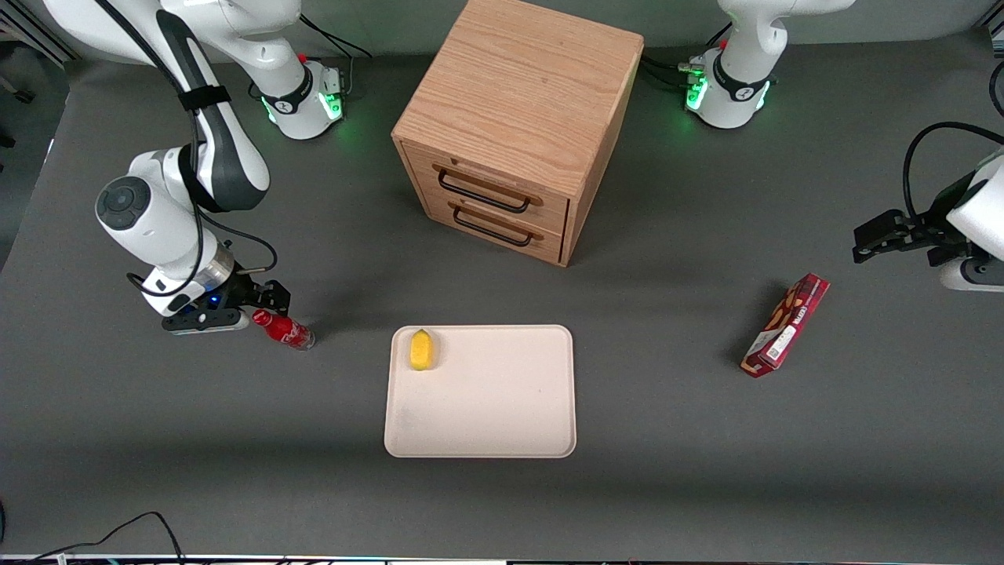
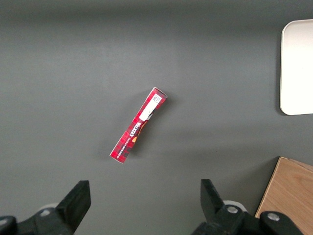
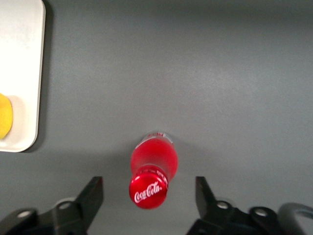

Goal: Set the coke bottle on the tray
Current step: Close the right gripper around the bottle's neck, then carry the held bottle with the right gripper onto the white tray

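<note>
The gripper grips the coke bottle by its end with the cap (image 1: 263,318) next, so the coke bottle's base (image 1: 307,340) stays free to rest on the tray.
The coke bottle (image 1: 284,330) stands upright on the grey table, apart from the tray and toward the working arm's end of it. Seen from above, its red cap with white script (image 3: 148,193) sits between my two black fingers. My gripper (image 1: 249,308) (image 3: 149,185) hangs open just over the cap, a finger (image 3: 93,193) on each side with gaps to the bottle, touching nothing. The cream-beige tray (image 1: 502,392) (image 3: 19,73) lies flat in the middle of the table, nearer the front camera than the cabinet.
A yellow fruit-like piece (image 1: 422,350) (image 3: 4,115) sits on the tray at the corner closest to the bottle. A wooden two-drawer cabinet (image 1: 518,118) stands farther from the camera. A red snack box (image 1: 786,336) (image 2: 138,125) lies toward the parked arm's end.
</note>
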